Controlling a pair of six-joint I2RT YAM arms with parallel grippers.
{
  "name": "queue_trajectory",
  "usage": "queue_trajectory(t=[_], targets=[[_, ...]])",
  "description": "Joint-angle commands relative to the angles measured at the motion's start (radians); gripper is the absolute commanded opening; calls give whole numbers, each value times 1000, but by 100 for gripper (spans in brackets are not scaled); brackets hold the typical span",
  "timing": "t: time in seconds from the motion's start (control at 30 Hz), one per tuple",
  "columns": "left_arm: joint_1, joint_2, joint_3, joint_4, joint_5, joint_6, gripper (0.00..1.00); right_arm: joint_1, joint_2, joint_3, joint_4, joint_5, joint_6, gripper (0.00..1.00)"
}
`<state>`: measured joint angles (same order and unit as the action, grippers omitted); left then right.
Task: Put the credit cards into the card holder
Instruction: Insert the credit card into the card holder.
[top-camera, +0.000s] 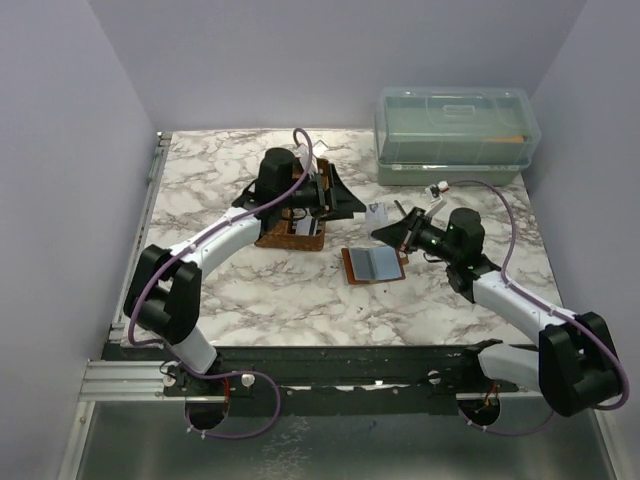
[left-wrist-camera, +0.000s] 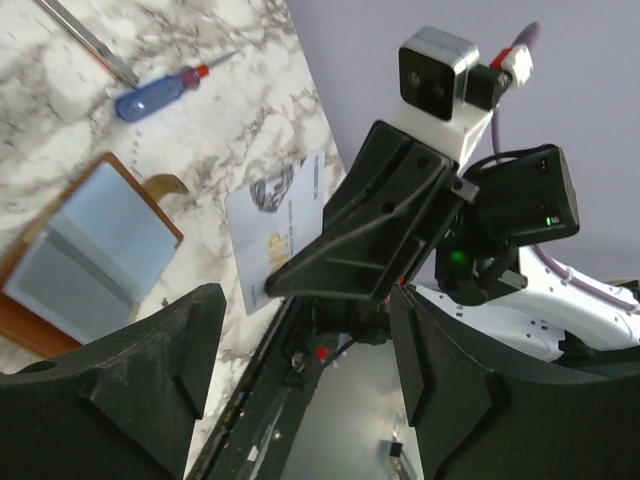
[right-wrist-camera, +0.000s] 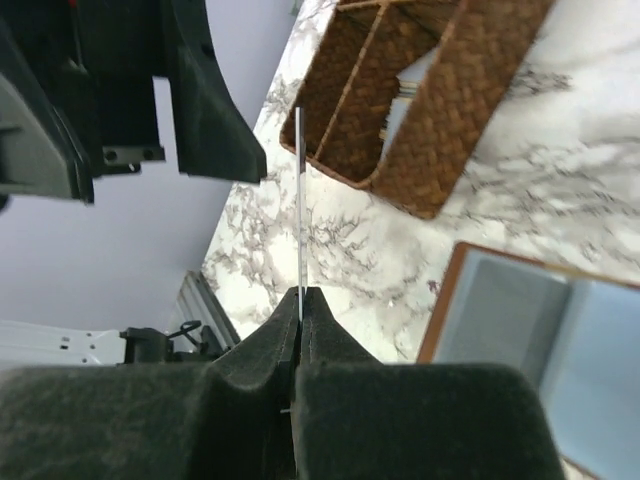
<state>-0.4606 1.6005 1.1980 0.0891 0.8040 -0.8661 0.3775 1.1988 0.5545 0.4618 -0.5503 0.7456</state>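
Note:
The left gripper grabs the grey credit card by its exposed end (top-camera: 371, 213) (left-wrist-camera: 249, 228) next, so the card's opposite end will be free to enter a pocket once the right gripper lets go.
The card holder (top-camera: 373, 264) lies open on the marble table, brown with pale blue-grey pockets; it also shows in the left wrist view (left-wrist-camera: 90, 250) and the right wrist view (right-wrist-camera: 520, 340). My right gripper (top-camera: 397, 232) hangs just behind it, shut on a pale credit card (top-camera: 377, 212). That card (right-wrist-camera: 299, 200) shows edge-on, upright between the pinched fingers (right-wrist-camera: 300, 300). From the left wrist, the card (left-wrist-camera: 275, 235) juts out of the right gripper's black jaws. My left gripper (top-camera: 335, 196) faces it from the left, open and empty (left-wrist-camera: 305, 340).
A brown woven divided basket (top-camera: 290, 232) sits under the left arm, also in the right wrist view (right-wrist-camera: 420, 100). A clear lidded bin (top-camera: 455, 135) stands at the back right. A blue-handled screwdriver (left-wrist-camera: 160, 92) lies beyond the card holder.

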Motion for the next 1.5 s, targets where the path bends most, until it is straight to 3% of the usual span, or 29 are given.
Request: queue_trajectory(t=[0.0, 0.2, 0.4, 0.6, 0.7, 0.93, 1.0, 1.03, 1.1, 1.2, 1.27, 1.3, 1.4, 1.47], targets=[[-50, 44, -96, 319, 14, -174, 73, -90, -66, -110, 176, -197, 186, 0], [-85, 88, -126, 413, 0, -254, 71, -127, -107, -184, 285, -241, 255, 0], [-106, 139, -129, 571, 74, -354, 43, -138, -81, -226, 435, -257, 345, 0], [-136, 136, -155, 635, 92, -370, 39, -140, -64, -240, 500, -223, 383, 0], [-150, 145, -170, 651, 97, -373, 26, -140, -56, -254, 549, -208, 404, 0], [-152, 171, -189, 692, 99, -402, 13, -141, -61, -266, 527, -180, 403, 0], [-150, 173, -189, 695, 94, -407, 0, -141, -62, -262, 496, -176, 386, 0], [-150, 173, -191, 695, 91, -407, 0, -140, -65, -262, 468, -172, 374, 1], [-136, 176, -199, 679, 86, -401, 0, -140, -84, -252, 354, -153, 319, 16], [-107, 178, -205, 570, 62, -343, 0, -140, -133, -207, 38, -58, 155, 42], [-95, 171, -196, 436, 28, -252, 0, -140, -163, -192, -129, 23, 80, 52], [-93, 170, -174, 287, 0, -185, 0, -141, -178, -192, -176, 54, 55, 56], [-101, 216, -65, -54, -73, 5, 0, -141, -180, -165, -282, 91, -26, 59], [-102, 263, -5, -163, -66, 46, 0, -140, -155, -137, -328, 97, -78, 59]])
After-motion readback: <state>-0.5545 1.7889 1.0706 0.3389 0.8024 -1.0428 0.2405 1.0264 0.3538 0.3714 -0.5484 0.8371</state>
